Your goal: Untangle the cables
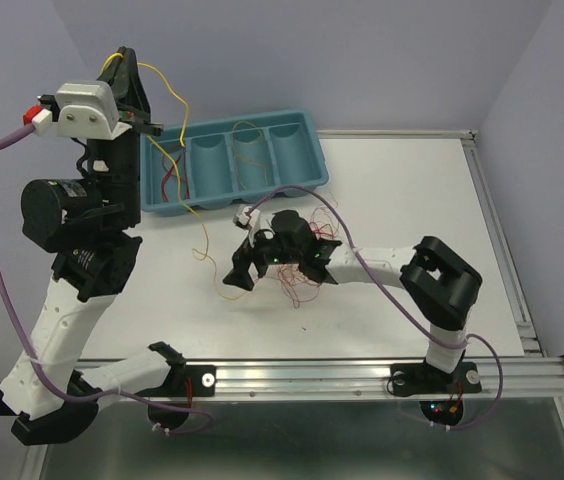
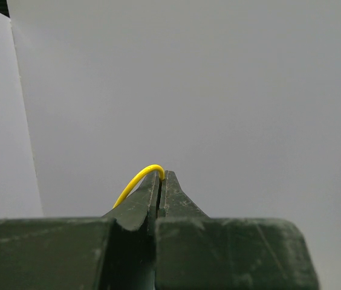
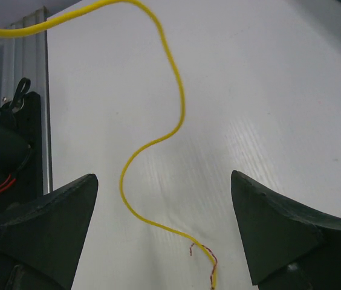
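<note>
The fingers of the robot's right gripper are above the yellow cable, so the right gripper needs to come down first and then close on the cable.
My left gripper (image 1: 125, 54) is raised high at the far left, shut on a thin yellow cable (image 1: 176, 98). In the left wrist view the cable (image 2: 135, 181) arcs out from between the pressed fingertips of the left gripper (image 2: 161, 175). The cable droops past the blue tray (image 1: 317, 165) to the table. My right gripper (image 1: 245, 274) hovers low over the table centre, open, beside a tangle of red cables (image 1: 298, 285). In the right wrist view the yellow cable (image 3: 176, 115) snakes across the white table between the wide jaws of the right gripper (image 3: 164, 176), untouched, a thin red wire lying across it.
The tray at the back has several compartments holding more yellow wires (image 1: 248, 150) and red wires (image 1: 170, 181). A metal rail (image 1: 362, 376) runs along the near table edge and another (image 1: 502, 225) along the right. A purple arm cord (image 1: 307, 192) loops over the right wrist.
</note>
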{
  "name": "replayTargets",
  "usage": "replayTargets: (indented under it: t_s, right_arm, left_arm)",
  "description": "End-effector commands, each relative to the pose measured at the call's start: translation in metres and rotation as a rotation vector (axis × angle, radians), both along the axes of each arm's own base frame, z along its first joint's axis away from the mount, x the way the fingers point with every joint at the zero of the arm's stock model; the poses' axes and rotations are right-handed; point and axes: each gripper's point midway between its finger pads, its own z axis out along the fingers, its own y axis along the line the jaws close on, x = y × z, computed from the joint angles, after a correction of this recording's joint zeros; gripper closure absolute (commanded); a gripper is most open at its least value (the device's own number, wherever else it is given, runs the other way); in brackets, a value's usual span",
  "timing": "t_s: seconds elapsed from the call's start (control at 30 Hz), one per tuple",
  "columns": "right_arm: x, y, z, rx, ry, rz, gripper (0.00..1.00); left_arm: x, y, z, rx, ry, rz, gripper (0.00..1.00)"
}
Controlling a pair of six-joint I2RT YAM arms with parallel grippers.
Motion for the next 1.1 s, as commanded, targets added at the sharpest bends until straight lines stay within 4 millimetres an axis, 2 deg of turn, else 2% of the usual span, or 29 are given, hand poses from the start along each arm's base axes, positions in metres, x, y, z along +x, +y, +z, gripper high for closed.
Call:
replayTargets:
  t_s: [0.0, 0.13, 0.2, 0.33, 0.37, 0.4, 0.47, 0.53, 0.6, 0.63, 0.7, 0.73, 0.83, 0.87, 0.9, 0.93, 0.97, 1.03, 1.07]
  right_arm:
    - [-0.019, 0.031, 0.009, 0.012, -0.054, 0.115, 0.05]
    - [-0.033, 0.047, -0.02, -0.037, -0.025, 0.159, 0.05]
    - [-0.036, 0.052, -0.027, -0.045, -0.017, 0.166, 0.05]
    - [-0.034, 0.054, -0.06, -0.102, -0.002, 0.135, 0.14]
    - [-0.033, 0.054, -0.064, -0.109, -0.001, 0.126, 0.21]
    - [-0.03, 0.054, -0.068, -0.108, -0.003, 0.109, 0.46]
    - [-0.027, 0.055, -0.062, -0.096, -0.012, 0.094, 0.74]
    - [-0.024, 0.056, -0.035, -0.053, -0.03, 0.068, 0.99]
    - [-0.015, 0.056, -0.006, -0.009, -0.045, 0.011, 1.0]
    - [-0.009, 0.054, 0.027, 0.041, -0.076, -0.028, 0.99]
    - [-0.005, 0.05, 0.068, 0.112, -0.09, -0.052, 0.99]
    - [-0.006, 0.045, 0.109, 0.177, -0.122, -0.052, 1.0]
    - [-0.008, 0.036, 0.167, 0.268, -0.144, -0.081, 0.99]
    - [-0.009, 0.028, 0.201, 0.323, -0.166, -0.105, 0.99]
    - [-0.007, 0.022, 0.219, 0.355, -0.159, -0.131, 1.0]
    - [0.002, 0.015, 0.229, 0.362, -0.165, -0.174, 0.99]
    - [0.004, 0.005, 0.255, 0.402, -0.189, -0.199, 0.99]
    - [0.015, -0.008, 0.273, 0.42, -0.219, -0.264, 0.99]
    - [0.031, -0.021, 0.283, 0.43, -0.238, -0.346, 1.0]
  left_arm:
    - [-0.016, 0.011, 0.021, -0.037, -0.065, 0.006, 1.0]
    - [-0.014, 0.012, 0.018, -0.038, -0.063, 0.015, 1.0]
    - [-0.014, 0.012, 0.018, -0.039, -0.065, 0.015, 1.0]
    - [-0.01, 0.013, 0.018, -0.038, -0.057, 0.039, 1.0]
    - [-0.011, 0.016, 0.019, -0.042, -0.057, 0.047, 1.0]
    - [-0.01, 0.015, 0.018, -0.04, -0.058, 0.049, 1.0]
    - [-0.01, 0.016, 0.017, -0.039, -0.058, 0.052, 1.0]
    - [-0.01, 0.016, 0.015, -0.037, -0.06, 0.06, 1.0]
    - [-0.004, 0.015, 0.008, -0.025, -0.052, 0.077, 1.0]
    - [0.002, 0.012, 0.0, -0.009, -0.035, 0.092, 1.0]
    - [0.007, 0.01, -0.005, -0.001, -0.035, 0.104, 1.0]
    - [0.013, 0.007, -0.012, 0.011, -0.022, 0.111, 1.0]
    - [0.02, 0.002, -0.02, 0.022, -0.017, 0.117, 1.0]
    - [0.025, -0.001, -0.027, 0.032, -0.007, 0.119, 1.0]
    - [0.027, -0.003, -0.028, 0.029, -0.01, 0.12, 1.0]
    - [0.029, -0.005, -0.032, 0.034, -0.005, 0.121, 1.0]
    - [0.033, -0.006, -0.035, 0.031, -0.003, 0.121, 1.0]
    - [0.043, -0.009, -0.042, 0.03, 0.011, 0.126, 1.0]
    - [0.048, -0.011, -0.047, 0.031, 0.02, 0.124, 1.0]
